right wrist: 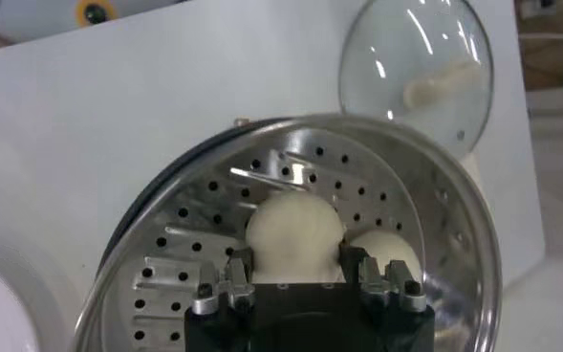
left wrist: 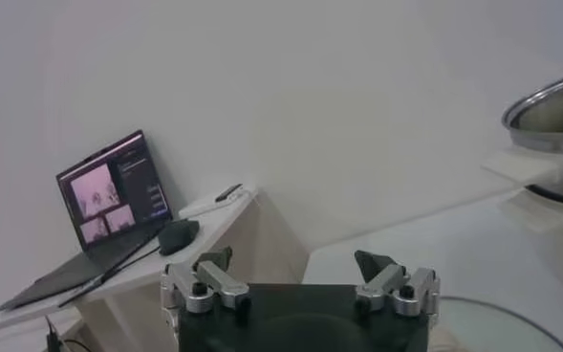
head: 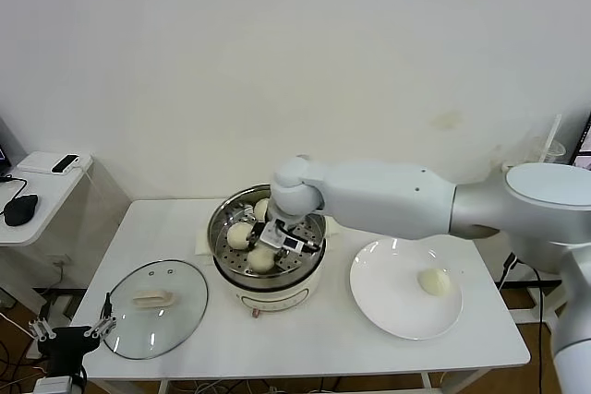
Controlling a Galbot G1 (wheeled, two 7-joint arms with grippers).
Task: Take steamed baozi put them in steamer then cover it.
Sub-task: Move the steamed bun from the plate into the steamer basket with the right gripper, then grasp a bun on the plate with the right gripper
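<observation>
The held baozi is inside the steamer's rim, low over the steamer's perforated bottom, so I need to open my right gripper now.
The steamer (head: 268, 269) stands mid-table, a steel basket on a cream pot base. My right gripper (head: 283, 238) reaches down into it and is shut on a baozi (right wrist: 295, 232), with a finger (right wrist: 240, 268) against each side, low over the perforated bottom (right wrist: 205, 234). A second baozi (right wrist: 384, 251) lies beside it. The head view shows baozi in the basket (head: 239, 234) and one more baozi (head: 434, 280) on the white plate (head: 388, 316). The cover (head: 138, 325), a glass lid with cream handle, lies flat on the table left of the steamer. My left gripper (head: 72, 329) is parked off the table's front-left corner, open and empty (left wrist: 293, 264).
A side desk (head: 37, 193) with a mouse and phone stands left of the table. An open laptop (left wrist: 109, 196) shows in the left wrist view. The wall runs close behind the table.
</observation>
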